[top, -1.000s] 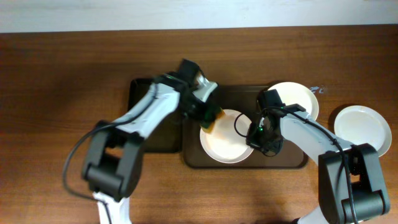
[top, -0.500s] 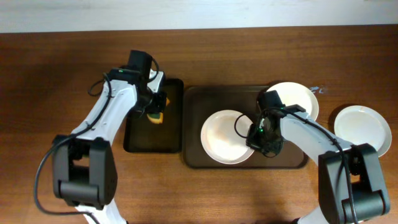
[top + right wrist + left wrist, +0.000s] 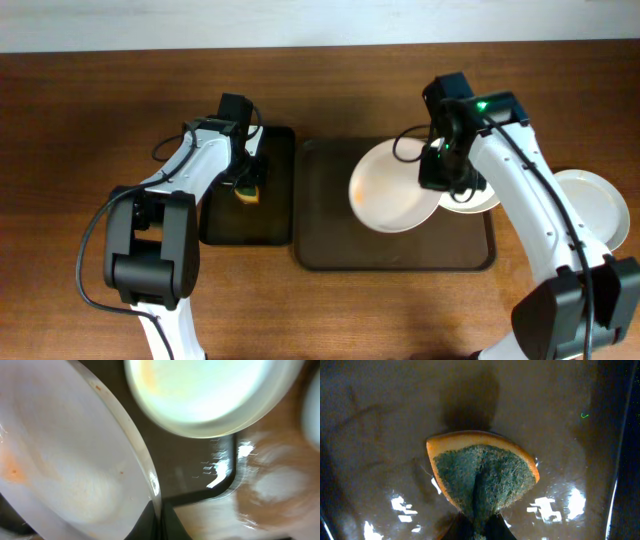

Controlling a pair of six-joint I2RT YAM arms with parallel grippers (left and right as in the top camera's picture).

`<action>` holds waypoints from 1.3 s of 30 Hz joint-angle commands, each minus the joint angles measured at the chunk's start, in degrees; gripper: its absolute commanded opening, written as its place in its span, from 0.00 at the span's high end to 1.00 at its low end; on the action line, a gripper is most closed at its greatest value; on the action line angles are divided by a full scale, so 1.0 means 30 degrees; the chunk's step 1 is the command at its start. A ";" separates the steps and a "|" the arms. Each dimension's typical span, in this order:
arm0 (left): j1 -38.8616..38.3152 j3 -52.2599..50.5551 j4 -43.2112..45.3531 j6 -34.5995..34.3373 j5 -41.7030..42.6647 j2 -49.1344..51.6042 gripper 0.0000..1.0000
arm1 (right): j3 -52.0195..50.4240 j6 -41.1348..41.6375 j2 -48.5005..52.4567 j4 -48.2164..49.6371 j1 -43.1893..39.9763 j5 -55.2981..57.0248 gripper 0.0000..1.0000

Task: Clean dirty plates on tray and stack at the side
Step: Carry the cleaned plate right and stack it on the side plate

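Note:
The sponge's edge meets its shadow on the dark tray's wet bottom and the sponge would rest there if released, so it is time for my left gripper to open.
My right gripper (image 3: 441, 178) is shut on the rim of a white plate (image 3: 392, 188) and holds it lifted above the large brown tray (image 3: 330, 255). The plate has a faint orange smear (image 3: 15, 472) in the right wrist view, where my fingertips (image 3: 160, 520) pinch its edge. A second white plate (image 3: 480, 192) lies on the tray's right end, mostly under my right arm; it also shows in the right wrist view (image 3: 210, 395). My left gripper (image 3: 247, 183) is shut on an orange-and-green sponge (image 3: 482, 472) and holds it over the small dark tray (image 3: 225, 225).
A third white plate (image 3: 598, 205) sits on the wooden table to the right of the large tray. The small dark tray's wet bottom (image 3: 380, 425) shows glare spots. Black cables hang off both arms.
My right gripper lifted the plate off the tray and carried it right and back. My left gripper carried the sponge left from the plate to the small tray.

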 commanded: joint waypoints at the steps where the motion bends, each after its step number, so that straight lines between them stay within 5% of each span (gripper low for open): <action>1: -0.0015 -0.0073 0.0058 -0.0175 -0.0138 0.0168 0.99 | 0.1355 0.1311 -0.0153 -0.0372 0.1413 0.5377 0.96; 11: -0.0015 -0.0073 0.0044 -0.0175 -0.0131 0.0175 0.96 | 0.1348 0.7133 -0.0109 -0.1399 0.9296 1.6961 0.96; 18: -0.0036 -0.0073 0.0036 -0.0175 -0.0124 0.0175 0.95 | 0.1348 0.7453 -0.0109 -0.1399 0.9836 1.7340 0.96; 22: -0.0036 -0.0073 0.0015 -0.0175 -0.0117 0.0175 0.94 | 0.1348 0.7446 -0.0109 -0.1064 0.8204 1.4389 0.96; 27: -0.0036 -0.0073 -0.0022 -0.0175 0.0029 0.0175 0.93 | 0.1362 0.1843 -0.0117 0.1377 0.1049 0.4007 0.96; 31: -0.0036 -0.0073 -0.0029 -0.0175 0.0029 0.0175 0.92 | 0.1362 0.0328 -0.0117 0.2127 -0.8116 -0.3840 0.96; 39: -0.0036 -0.0073 -0.0007 -0.0175 0.0029 0.0175 0.89 | 0.1311 0.0503 0.1049 0.2506 -1.9358 -0.4007 0.96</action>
